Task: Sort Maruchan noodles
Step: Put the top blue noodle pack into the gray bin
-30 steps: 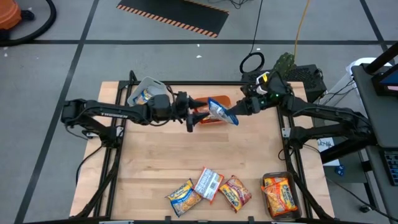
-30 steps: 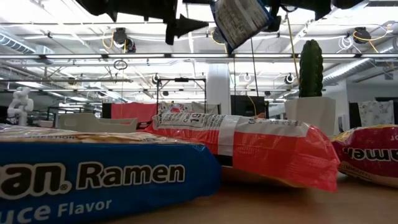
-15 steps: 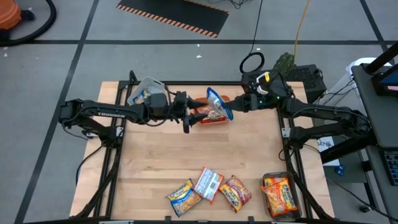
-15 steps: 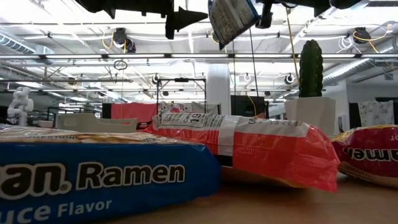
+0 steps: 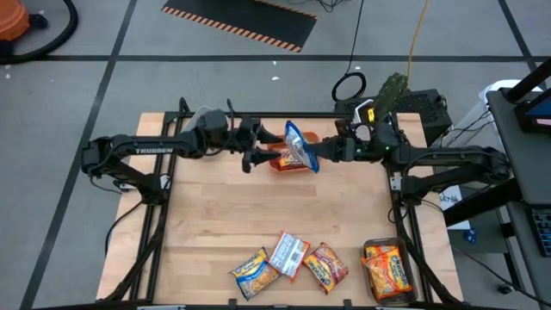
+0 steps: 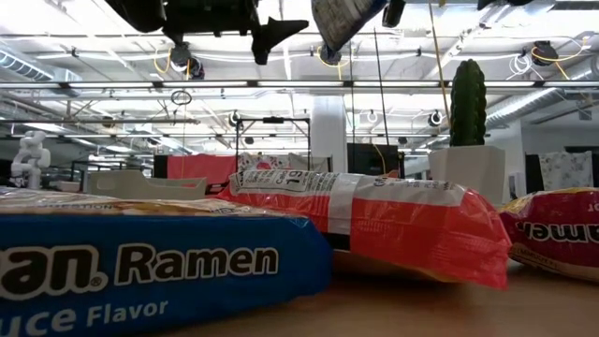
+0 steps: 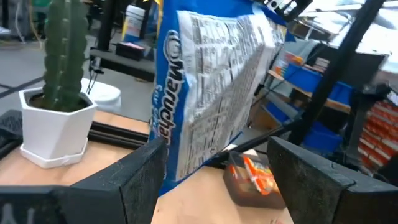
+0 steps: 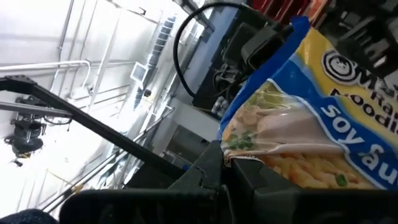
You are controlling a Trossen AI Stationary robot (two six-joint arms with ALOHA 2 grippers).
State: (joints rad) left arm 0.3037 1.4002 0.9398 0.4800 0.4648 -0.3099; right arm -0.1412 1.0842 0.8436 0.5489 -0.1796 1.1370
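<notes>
My left gripper takes hold of the packet by its blue lettered side (image 5: pixel 295 143) next, to sort the blue-and-yellow packet into the clear bin.
My right gripper (image 5: pixel 321 153) is shut on a blue-and-yellow Maruchan noodles packet (image 5: pixel 299 147), held in the air over the orange bin (image 5: pixel 284 164) at the table's far edge. My left gripper (image 5: pixel 256 151) stands open just left of that packet, pointing level at it; the packet (image 7: pixel 211 93) fills the view between its fingers without touching them. Three more packets (image 5: pixel 288 255) lie flat near the table's front edge. The orange bin (image 7: pixel 239 186) holds an orange packet (image 7: pixel 256 176). My right gripper pinches the packet's one end (image 8: pixel 261 149) between its two fingers. The fingers come about level from the table's right side. The packet is lifted clear of the bin, standing tilted on edge beyond the fingertips, its printed front toward the right arm.
A bin (image 5: pixel 386 269) with orange packets sits at the near right corner. A clear bin (image 5: pixel 198 122) with a packet lies at the far left, partly behind my left arm. A cactus in a white pot (image 7: pixel 56 99) stands on the table, near the far right corner.
My right gripper has swung the packet toward the table's left and far edge and tipped it up, so it stands more upright. My left gripper has moved toward the far edge and turned to face the packet, staying open.
</notes>
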